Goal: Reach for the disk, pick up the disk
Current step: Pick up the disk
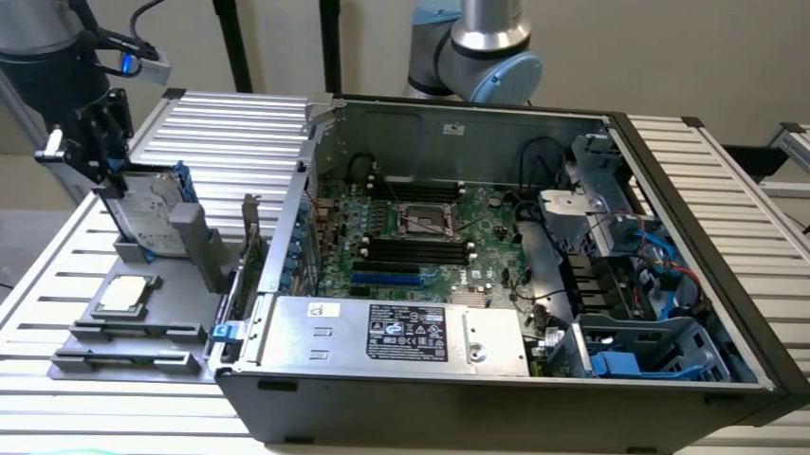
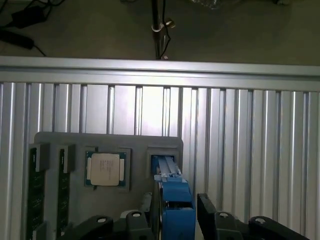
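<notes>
My gripper grips the disk by its free upper end (image 1: 147, 177) next, since the disk's lower end sits down in the holder's slot (image 1: 155, 250).
The disk (image 1: 152, 207) stands on edge in a slot of the grey holder (image 1: 177, 248) at the exterior view's left, silver with a white label and a blue carrier frame. My black gripper (image 1: 109, 176) hangs at its upper end. In the wrist view the disk's blue edge (image 2: 172, 197) runs between my two fingers (image 2: 206, 206), its far end down in the holder's slot (image 2: 164, 161). The gripper (image 2: 175, 207) straddles the disk, open, with a thin dark gap showing on one side.
A small square silver chip (image 1: 123, 294) (image 2: 105, 169) lies in the grey holder tray (image 1: 142, 332) beside the disk's slot, with memory sticks (image 2: 35, 190) further along. An open computer case (image 1: 506, 284) takes up the slatted table's (image 1: 76, 398) middle and right.
</notes>
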Controlling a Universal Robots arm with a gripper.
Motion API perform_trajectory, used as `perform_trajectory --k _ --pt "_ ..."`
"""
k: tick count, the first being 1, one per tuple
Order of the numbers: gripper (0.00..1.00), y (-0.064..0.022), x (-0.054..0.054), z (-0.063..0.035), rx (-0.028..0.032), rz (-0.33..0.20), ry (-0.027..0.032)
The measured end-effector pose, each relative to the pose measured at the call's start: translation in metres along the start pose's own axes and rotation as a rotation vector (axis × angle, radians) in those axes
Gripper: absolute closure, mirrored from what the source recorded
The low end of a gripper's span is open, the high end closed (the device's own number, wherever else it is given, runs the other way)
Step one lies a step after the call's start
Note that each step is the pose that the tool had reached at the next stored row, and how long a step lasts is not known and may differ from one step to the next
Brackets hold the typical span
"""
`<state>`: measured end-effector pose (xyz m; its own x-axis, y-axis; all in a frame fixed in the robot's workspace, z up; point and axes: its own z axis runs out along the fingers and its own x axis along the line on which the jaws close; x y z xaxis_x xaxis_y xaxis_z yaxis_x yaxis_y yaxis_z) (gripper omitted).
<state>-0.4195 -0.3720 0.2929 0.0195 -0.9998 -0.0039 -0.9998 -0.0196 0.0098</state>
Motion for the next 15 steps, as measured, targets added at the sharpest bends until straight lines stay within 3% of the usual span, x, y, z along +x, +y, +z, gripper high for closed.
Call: perform_trajectory --k 1,3,15 --pt "0.55 0.0 0.0 0.0 0.0 0.0 0.0" --pt "0.66 0.0001 0.0001 -0.0001 -0.0002 0.0 0.0002" --pt "0.67 0.0002 0.0085 0.0 0.0001 0.0 -0.0015"
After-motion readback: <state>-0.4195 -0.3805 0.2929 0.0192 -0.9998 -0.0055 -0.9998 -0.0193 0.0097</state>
